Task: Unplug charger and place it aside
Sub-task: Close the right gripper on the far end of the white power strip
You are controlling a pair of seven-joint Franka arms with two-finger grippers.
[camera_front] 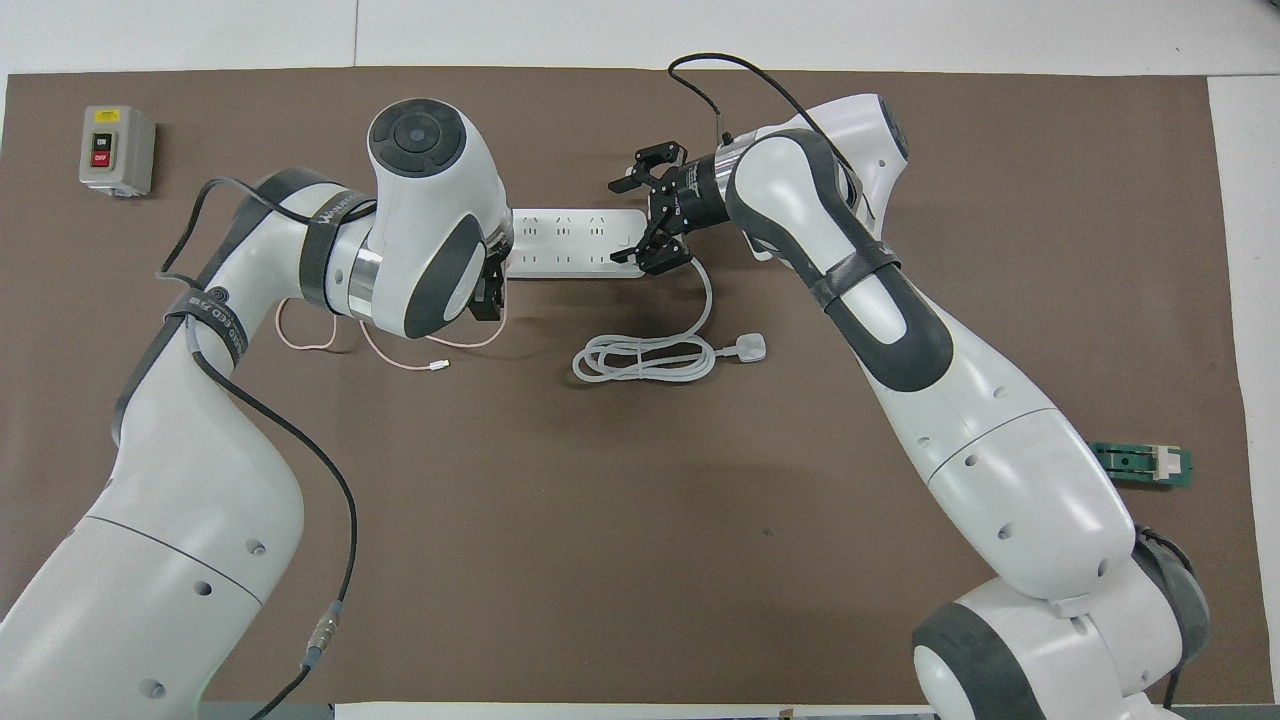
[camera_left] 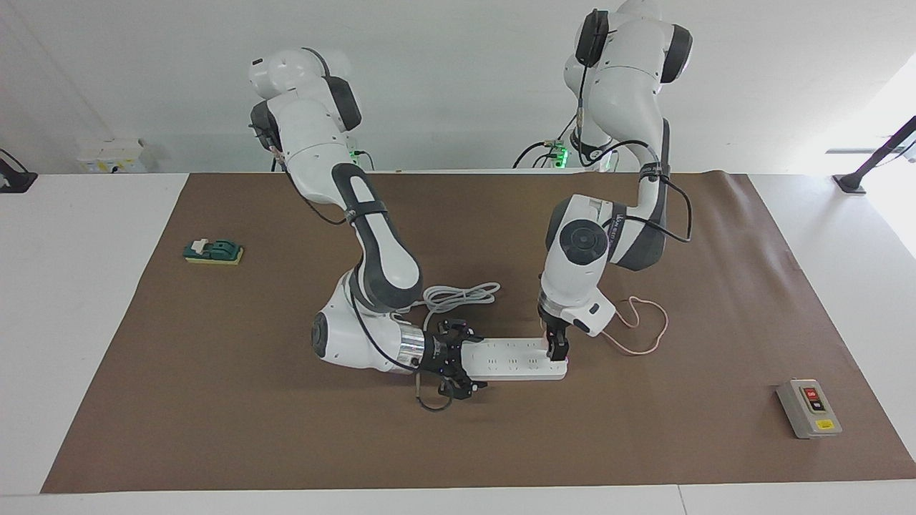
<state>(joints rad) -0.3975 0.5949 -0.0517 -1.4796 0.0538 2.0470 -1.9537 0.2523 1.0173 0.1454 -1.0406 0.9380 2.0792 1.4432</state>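
Observation:
My right gripper grabs the power strip [camera_front: 570,242] by its corded end [camera_front: 630,244] next, to hold the strip steady while I unplug the charger.
The charger's cube is hidden under my left gripper; only its thin pink cable [camera_left: 665,318] shows, looping on the mat toward the left arm's end, its loose tip nearer the robots [camera_front: 437,365]. My left gripper [camera_left: 557,352] points straight down onto the end of the white power strip [camera_left: 512,357] that lies toward the left arm; in the overhead view the gripper [camera_front: 490,295] is mostly covered by its wrist. My right gripper [camera_left: 471,360] lies low and level at the strip's other end, open, with its fingers straddling that end [camera_front: 632,215].
The strip's thick white cord lies coiled [camera_front: 645,357] nearer the robots, with its plug [camera_front: 750,347] beside it. A grey switch box [camera_left: 809,408] sits toward the left arm's end. A small green and yellow block [camera_left: 213,251] sits toward the right arm's end.

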